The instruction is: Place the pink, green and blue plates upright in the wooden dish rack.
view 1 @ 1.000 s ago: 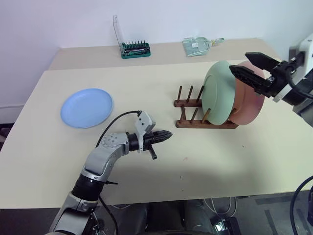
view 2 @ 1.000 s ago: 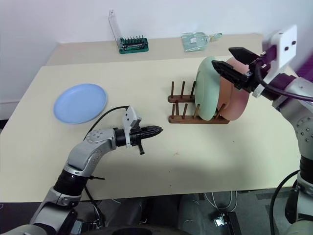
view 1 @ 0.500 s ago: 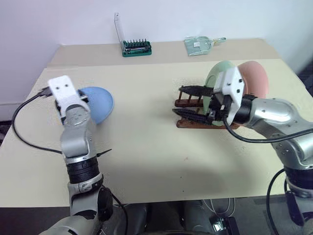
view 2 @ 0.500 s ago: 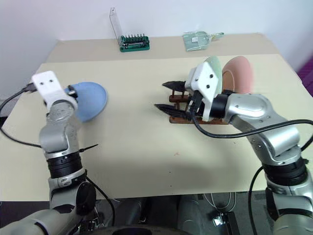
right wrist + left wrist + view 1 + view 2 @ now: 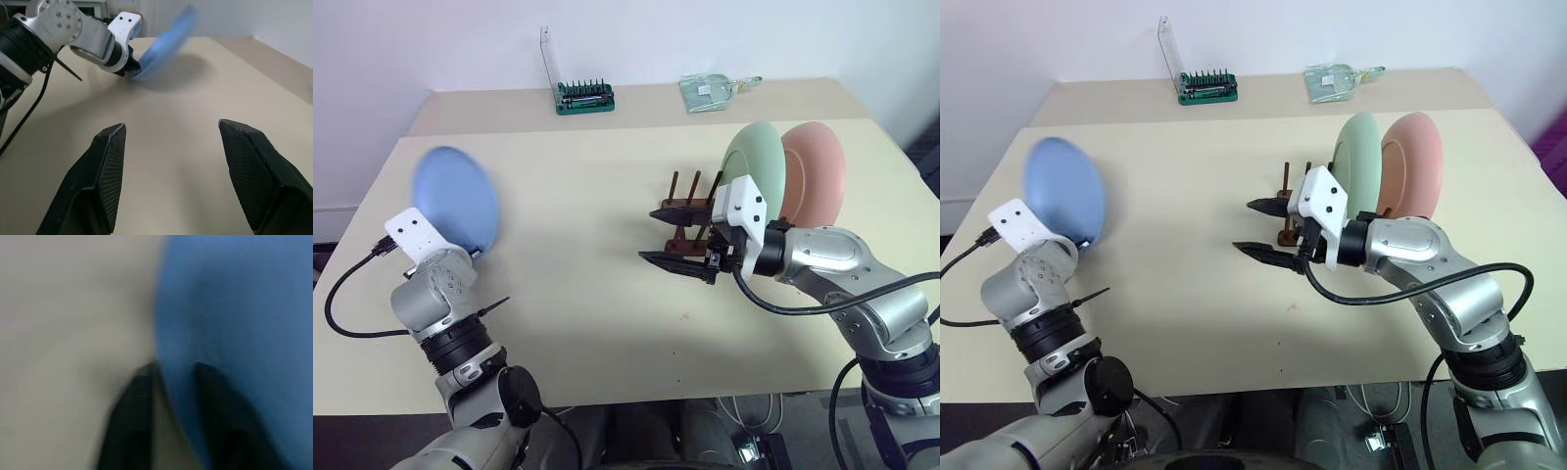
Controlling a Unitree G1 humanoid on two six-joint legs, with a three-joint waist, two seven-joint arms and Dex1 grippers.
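Note:
My right gripper grabs the blue plate by its rim [image 5: 493,206] next, to set the plate upright in the wooden dish rack [image 5: 695,188].
The blue plate [image 5: 458,196] is off the table at the left, tilted up on edge, and my left gripper [image 5: 173,401] is shut on its lower rim. The green plate [image 5: 756,166] and the pink plate [image 5: 818,171] stand upright side by side in the wooden dish rack [image 5: 695,188], pink at the right end. My right gripper [image 5: 648,235] hovers open and empty just left of the rack, pointing toward the blue plate [image 5: 166,39]. The rack's front rail is partly hidden behind that hand.
A green screwdriver-bit holder [image 5: 585,98] and a clear plastic dustpan [image 5: 715,90] lie on the far table. The beige table [image 5: 597,313] stretches bare between my two hands. Free pegs stand on the rack's left side.
My left gripper swung left to the blue plate, shut on its rim and raised it on edge. My right gripper came down from above the plates to the rack's left, still open.

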